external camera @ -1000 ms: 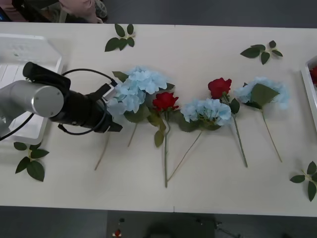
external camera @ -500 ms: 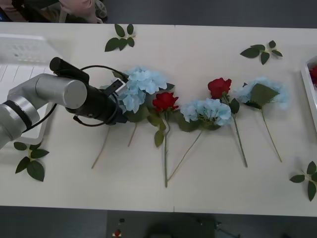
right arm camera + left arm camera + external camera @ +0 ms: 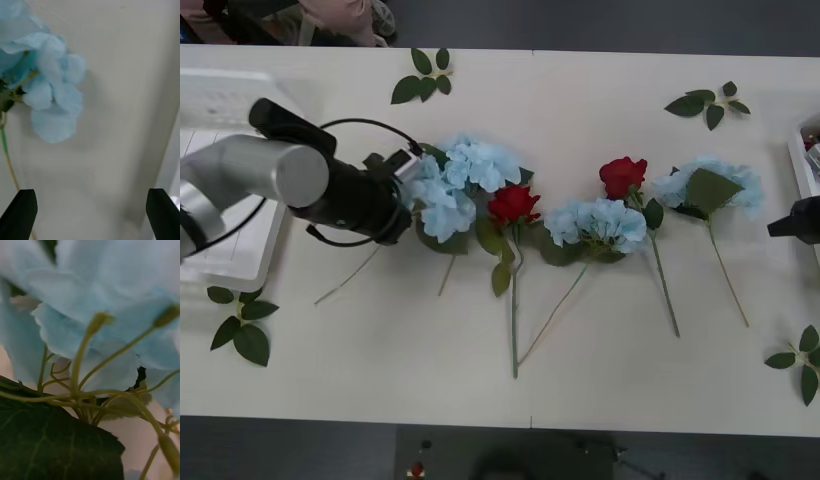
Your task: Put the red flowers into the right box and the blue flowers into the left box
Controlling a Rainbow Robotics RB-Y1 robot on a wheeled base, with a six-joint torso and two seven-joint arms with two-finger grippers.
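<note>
The rightmost blue flower (image 3: 710, 185) should get on its way to the left box, so my right gripper will grab it by its stem (image 3: 726, 272) next.
Several blue flowers and two red flowers lie in a row across the table. My left gripper (image 3: 405, 188) is at the leftmost blue flower (image 3: 442, 208) and shut on it just under the head; its stem (image 3: 345, 280) trails off to the left. The flower's petals (image 3: 112, 296) sit right against the left wrist camera. Another blue flower (image 3: 482, 162) lies just behind it. The red flowers (image 3: 514, 204) (image 3: 623, 175) lie mid-table. My right gripper (image 3: 785, 227) hovers open by the rightmost blue flower (image 3: 710, 185) (image 3: 48, 93). The left box (image 3: 220, 100) is behind my left arm, and the right box (image 3: 800, 170) shows its rim at the right edge.
Loose green leaf sprigs lie at the back (image 3: 423, 75) (image 3: 708, 103), front left (image 3: 240, 325) and front right (image 3: 800, 362). A fourth blue flower (image 3: 600, 222) lies between the two roses. The near strip of table is bare.
My left arm has pulled back to the left with the blue flower, and its stem has swung leftward. My right gripper has come into view at the right edge.
</note>
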